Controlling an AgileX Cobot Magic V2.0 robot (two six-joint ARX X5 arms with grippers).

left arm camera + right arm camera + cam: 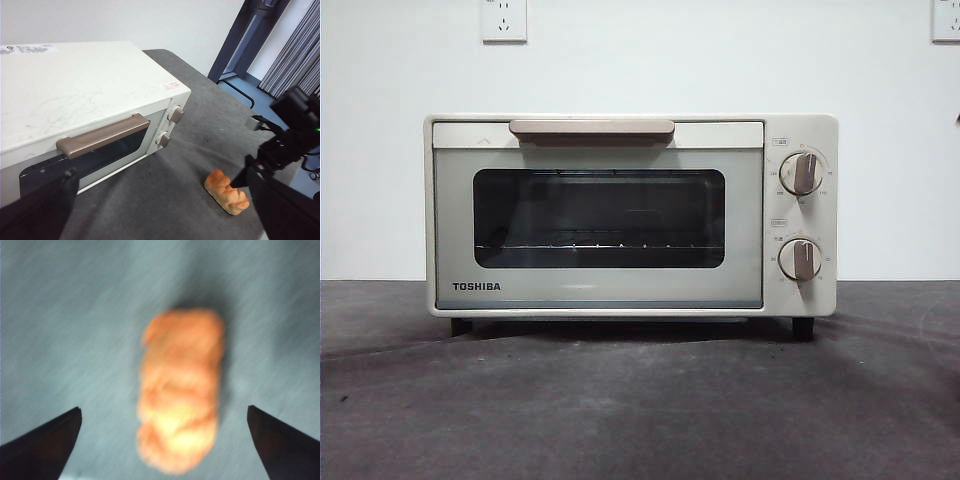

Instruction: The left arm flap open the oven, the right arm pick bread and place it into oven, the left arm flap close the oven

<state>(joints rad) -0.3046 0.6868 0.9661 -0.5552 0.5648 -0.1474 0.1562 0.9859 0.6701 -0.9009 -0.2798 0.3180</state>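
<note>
The bread's ends are nearly as far apart as the gripper's open fingers. My right gripper needs to grip the bread across its narrow long sides next.
The cream-white oven (630,215) stands in the middle of the table with its door shut and its beige handle (591,129) at the top. In the left wrist view the oven (80,90) lies beside my left gripper (161,172), which hangs open above and in front of the handle (102,135). The bread (226,191), an orange-brown lumpy bun, lies on the cloth in front of the oven on its knob side. My right gripper (163,409) hovers open right over the bread (180,390), one jaw on each side. The right arm (292,130) shows there too.
A dark grey cloth (640,400) covers the table. Two wall sockets (504,20) sit on the white wall behind the oven. A dark door frame (240,45) and curtains (295,55) stand beyond the table's far edge.
</note>
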